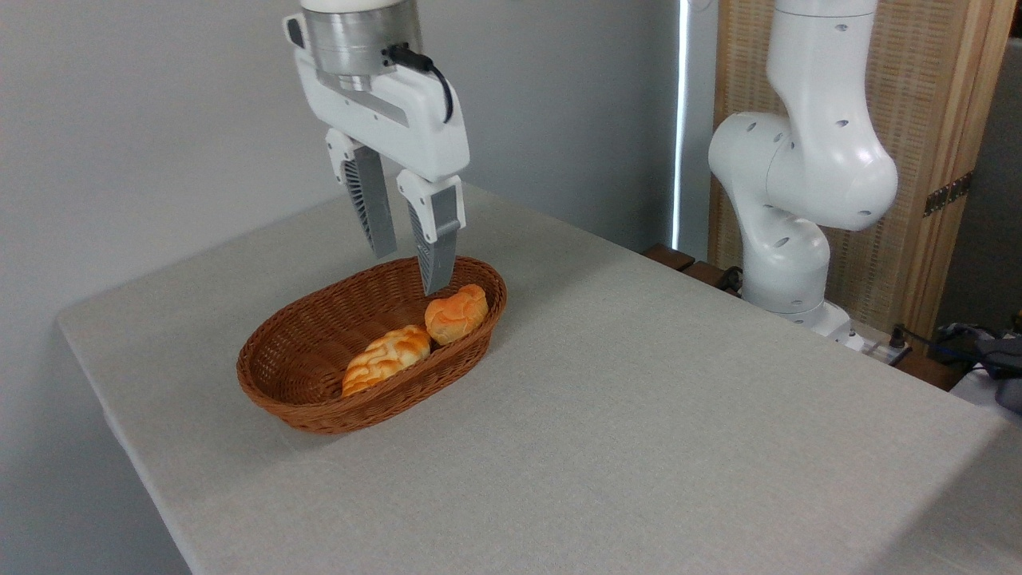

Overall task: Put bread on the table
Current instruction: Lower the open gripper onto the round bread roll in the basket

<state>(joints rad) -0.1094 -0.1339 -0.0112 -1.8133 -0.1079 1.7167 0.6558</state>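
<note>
My gripper will next grab the small round bun by its knotted middle (457,313) to put the bread on the tabletop.
The bread (457,313), a small round knotted bun with a glossy orange-golden crust, lies at the right end of a brown oval wicker basket (307,375) on the table (639,415). A longer, paler braided loaf (386,358) lies beside it in the basket. My gripper (409,271) hangs open over the basket's far rim, slightly left of and above the bun. Nothing sits between its grey ribbed fingers (436,247). The right fingertip ends just above the bun's upper left.
The arm's white base (786,239) stands past the table's far right edge, in front of a wooden screen (934,120). Cables and dark gear (990,351) lie at the far right. A grey wall runs behind the table.
</note>
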